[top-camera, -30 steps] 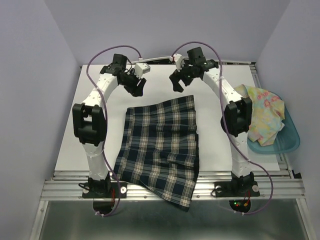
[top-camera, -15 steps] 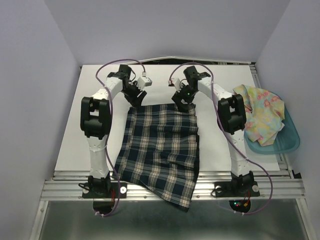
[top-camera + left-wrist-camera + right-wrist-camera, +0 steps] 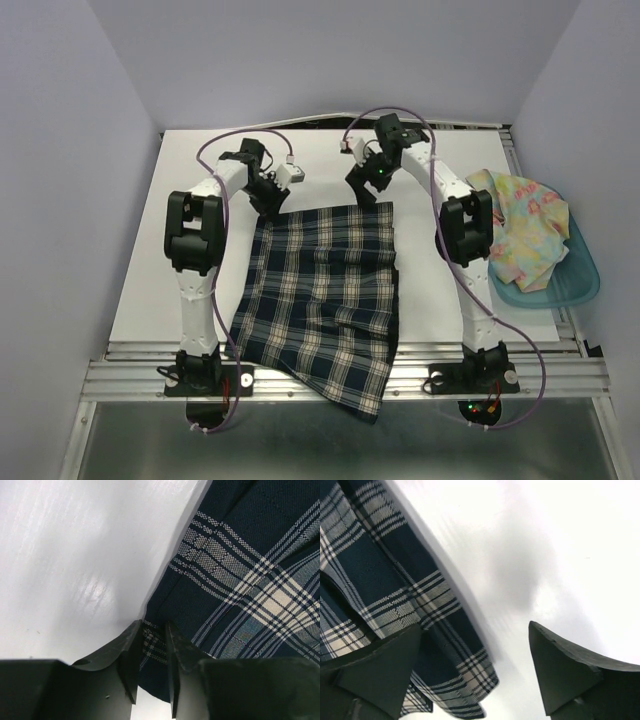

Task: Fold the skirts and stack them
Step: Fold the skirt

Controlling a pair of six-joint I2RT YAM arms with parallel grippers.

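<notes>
I should next grab the dark plaid skirt's free far corner with my right gripper to match my left gripper's corner, so the skirt folds evenly.
The dark plaid skirt lies spread on the white table, and its near hem hangs over the front edge. My left gripper is at its far left corner. In the left wrist view the left gripper is shut on the plaid cloth. My right gripper is at the far right corner. In the right wrist view the right gripper is open, its fingers on either side of the skirt's corner. The pastel flower-print skirt lies bunched in the bin on the right.
The translucent teal bin sits at the table's right edge, beside the right arm. The white table shows bare to the left of the skirt. Metal rails run along the front edge.
Both grippers have come down from behind the skirt to its far corners. The left gripper has closed on the left corner. The right gripper stays open over the right corner.
</notes>
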